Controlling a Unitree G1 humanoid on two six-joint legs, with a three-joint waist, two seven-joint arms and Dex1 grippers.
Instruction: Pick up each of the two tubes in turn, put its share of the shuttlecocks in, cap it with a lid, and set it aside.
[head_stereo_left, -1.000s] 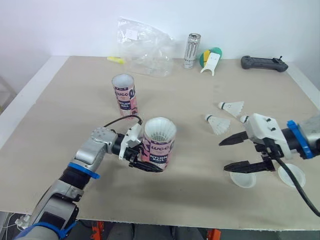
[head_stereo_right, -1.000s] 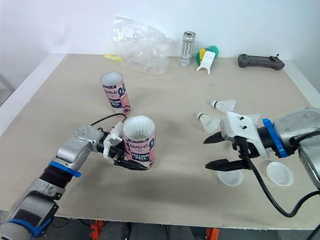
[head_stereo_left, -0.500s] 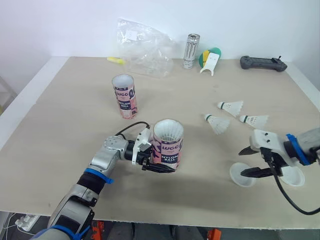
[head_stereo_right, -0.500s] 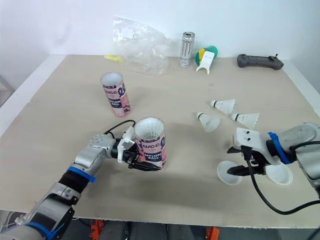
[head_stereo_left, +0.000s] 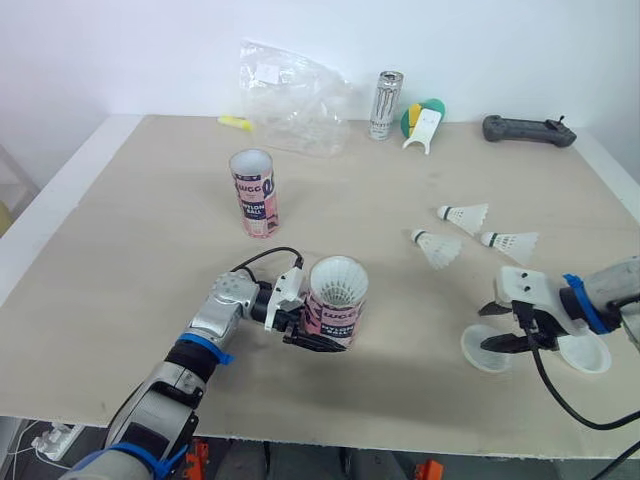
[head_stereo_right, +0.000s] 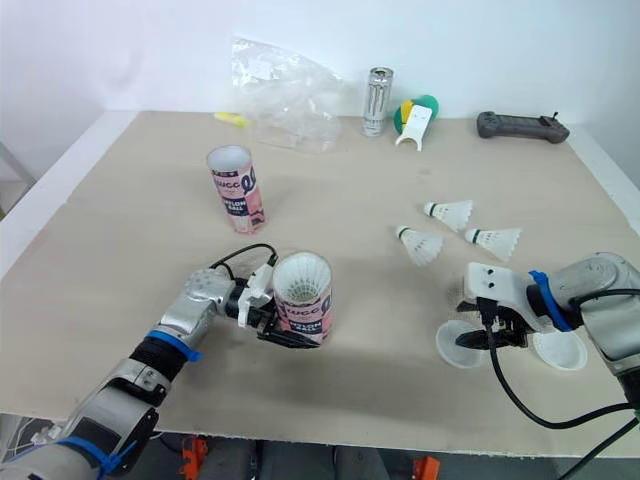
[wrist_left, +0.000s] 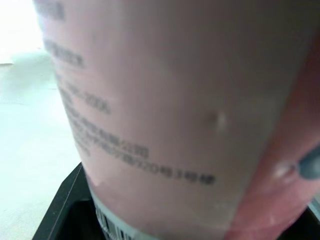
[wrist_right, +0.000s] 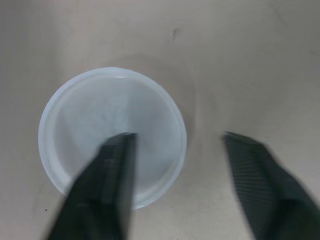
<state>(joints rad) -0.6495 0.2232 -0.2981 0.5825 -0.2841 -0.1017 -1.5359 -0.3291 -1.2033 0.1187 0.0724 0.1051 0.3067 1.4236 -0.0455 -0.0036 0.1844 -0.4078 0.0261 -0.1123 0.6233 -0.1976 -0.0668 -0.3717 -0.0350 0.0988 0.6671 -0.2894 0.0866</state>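
Note:
Next, the right gripper takes the nearer white lid by its rim to cap the pink tube full of shuttlecocks.
A pink tube with white shuttlecock feathers showing at its mouth stands low over the table, near the front. My left gripper is shut on its lower half; the tube's pink printed wall sits close up in the left wrist view. A second pink tube stands upright farther back. Three loose shuttlecocks lie at mid right. Two white lids lie at the front right. My right gripper is open and straddles the rim of the nearer lid, one finger over its inside.
At the back of the table sit a crumpled plastic bag, a silver can, a green, yellow and white object and a black controller. A small yellow item lies beside the bag. The second lid lies near the right edge.
My right gripper has dropped down and to the right onto the nearer lid, its wide-spread fingers now narrower. The left gripper has carried its tube a little to the right.

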